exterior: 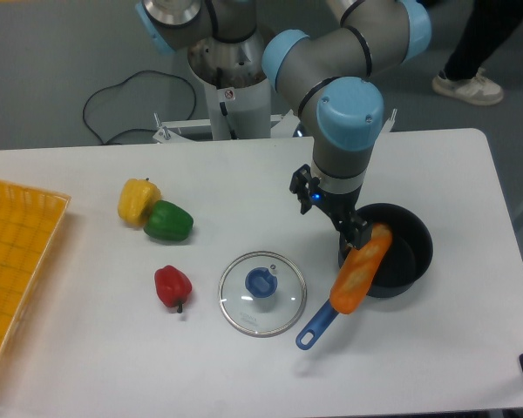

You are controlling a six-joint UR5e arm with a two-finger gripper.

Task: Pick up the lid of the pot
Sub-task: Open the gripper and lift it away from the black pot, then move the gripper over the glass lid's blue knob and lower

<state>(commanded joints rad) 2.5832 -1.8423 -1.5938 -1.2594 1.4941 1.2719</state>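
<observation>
My gripper grabs the lid by its raised blue knob [261, 282] next, since the clear lid [263, 316] lies flat and wide on the tabletop.
My gripper [333, 218] is above the left rim of the black pot, its two dark fingertips spread with a gap between them. It is up and to the right of the pot lid [288, 320], not touching it. The lid is round clear glass with a light rim, and lies on the white table with its blue knob [261, 282] facing up.
An orange thing leans out of the black pot [410, 261], right of the lid. Red [172, 286], green [168, 221] and yellow [139, 201] peppers lie left. A yellow crate [17, 252] stands at the left edge.
</observation>
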